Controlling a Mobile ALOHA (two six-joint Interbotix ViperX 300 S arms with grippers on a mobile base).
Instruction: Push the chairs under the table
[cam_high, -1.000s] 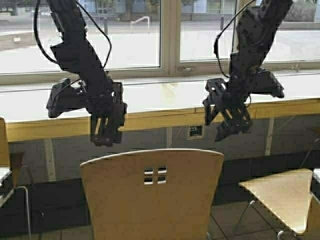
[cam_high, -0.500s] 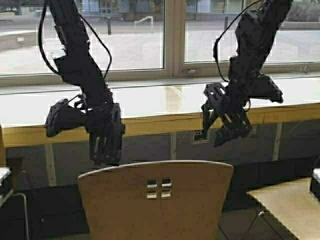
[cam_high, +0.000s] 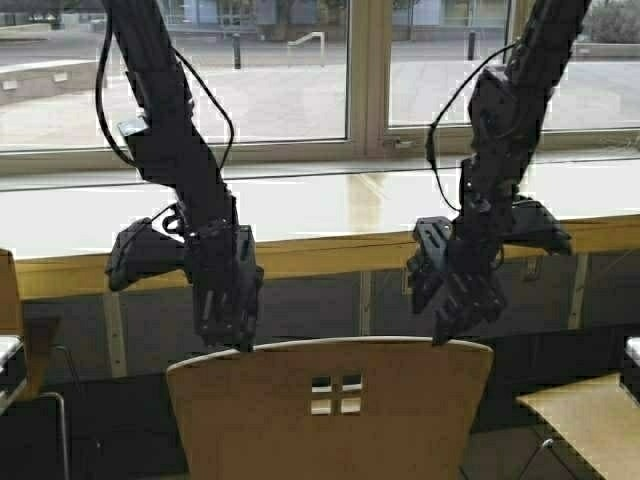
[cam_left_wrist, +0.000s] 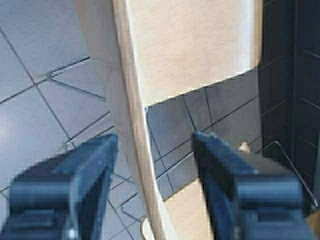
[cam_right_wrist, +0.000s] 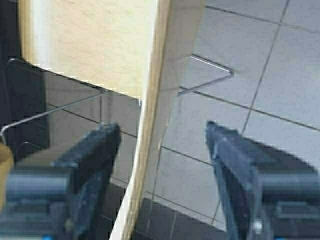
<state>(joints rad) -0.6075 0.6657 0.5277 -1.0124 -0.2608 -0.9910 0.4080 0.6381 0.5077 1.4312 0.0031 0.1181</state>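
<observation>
My left gripper is about to grab the backrest by its top edge (cam_high: 206, 357) (cam_left_wrist: 143, 172), so that it can push the chair under the table.
A tan plywood chair (cam_high: 330, 410) stands right in front of me, its backrest with square cutouts facing me. Beyond it runs the table (cam_high: 300, 255), with a pale glossy top and a yellowish front edge. My left gripper (cam_high: 226, 338) hangs open at the left end of the backrest's top edge. The left wrist view shows my left gripper (cam_left_wrist: 155, 145) straddling the chair's edge (cam_left_wrist: 131, 115), untouched by either finger. My right gripper (cam_high: 456, 326) is open at the right end, and the right wrist view shows my right gripper (cam_right_wrist: 161, 134) likewise astride the chair's thin edge (cam_right_wrist: 150, 115).
A second tan chair seat (cam_high: 585, 420) shows at the lower right. Part of another chair (cam_high: 8, 290) sits at the left edge. Windows run behind the table. Grey floor tiles (cam_right_wrist: 260, 75) and thin metal chair legs (cam_right_wrist: 210, 80) lie below.
The robot has moved: the whole scene has shifted right and slightly down. Both grippers have come down from above the backrest to straddle its top edge.
</observation>
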